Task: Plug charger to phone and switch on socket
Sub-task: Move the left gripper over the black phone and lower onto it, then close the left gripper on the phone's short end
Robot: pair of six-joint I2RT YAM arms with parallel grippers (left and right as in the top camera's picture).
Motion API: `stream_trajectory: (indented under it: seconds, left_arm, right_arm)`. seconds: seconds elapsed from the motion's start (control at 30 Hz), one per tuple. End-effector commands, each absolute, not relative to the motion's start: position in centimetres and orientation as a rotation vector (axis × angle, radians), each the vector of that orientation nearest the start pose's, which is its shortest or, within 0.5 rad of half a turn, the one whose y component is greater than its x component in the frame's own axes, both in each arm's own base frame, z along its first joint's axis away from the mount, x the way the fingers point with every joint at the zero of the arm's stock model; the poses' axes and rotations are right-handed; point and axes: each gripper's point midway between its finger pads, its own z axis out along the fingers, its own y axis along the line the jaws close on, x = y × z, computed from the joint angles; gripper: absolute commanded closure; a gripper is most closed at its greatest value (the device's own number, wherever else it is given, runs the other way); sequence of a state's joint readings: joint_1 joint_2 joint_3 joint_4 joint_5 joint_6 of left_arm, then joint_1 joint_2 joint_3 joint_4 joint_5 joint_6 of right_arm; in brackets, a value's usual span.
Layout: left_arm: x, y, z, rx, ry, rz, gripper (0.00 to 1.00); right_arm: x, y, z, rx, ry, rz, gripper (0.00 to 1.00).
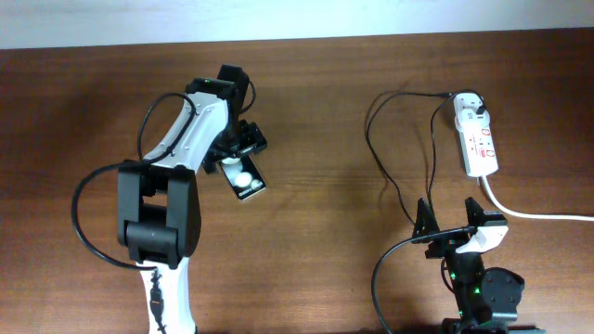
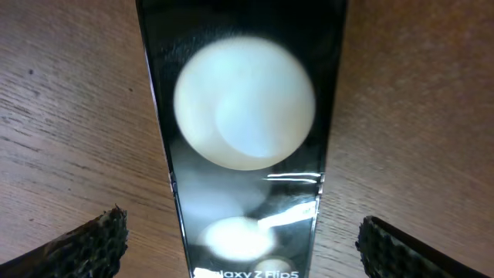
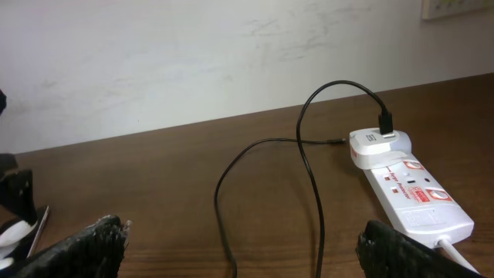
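The fingers of my left gripper are above the phone, so it is too early to close. My left gripper moves lower first, then closes on the phone.
The phone [image 1: 249, 181] lies flat on the wooden table, a black slab with two white round patches. In the left wrist view the phone [image 2: 245, 116] fills the middle. My left gripper [image 1: 243, 148] [image 2: 243, 251] is open, with one finger on each side of the phone and neither touching it. The socket [image 1: 478, 141] [image 3: 409, 193] is a white power strip at the far right. The charger [image 1: 401, 190] [image 3: 312, 193] is a thin black cable whose plug head [image 3: 386, 123] sits in the socket's end. The cable loops towards my right gripper [image 1: 453, 215] [image 3: 247, 251], which is open and empty above it.
A thick white cord [image 1: 538, 215] runs from the socket's near end off to the right. A pale wall [image 3: 193, 54] stands behind the table's far edge. My left arm's own black cable [image 1: 88, 223] loops out to the left.
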State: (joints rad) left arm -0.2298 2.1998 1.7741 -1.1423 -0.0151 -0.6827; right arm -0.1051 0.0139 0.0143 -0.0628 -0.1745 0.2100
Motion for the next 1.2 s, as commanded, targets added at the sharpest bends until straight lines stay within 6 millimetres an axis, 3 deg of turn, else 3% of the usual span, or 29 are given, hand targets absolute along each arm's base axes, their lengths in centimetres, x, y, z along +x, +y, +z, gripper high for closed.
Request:
stream_trajectory:
  seconds: [0.0, 0.67, 1.17]
  left_arm:
    - [40.7, -9.5, 2.4, -0.730, 3.075, 0.026, 0.01]
    - [39.8, -9.0, -1.5, -0.727, 3.058, 0.048, 0.01]
    - [40.7, -9.1, -1.6, -0.719, 3.020, 0.029, 0.11]
  right_arm:
    - [24.6, 0.2, 16.0, 0.139, 1.631, 0.219, 0.01]
    - [24.6, 0.2, 16.0, 0.139, 1.631, 0.219, 0.01]
    - [24.6, 0.2, 16.0, 0.139, 1.631, 0.219, 0.01]
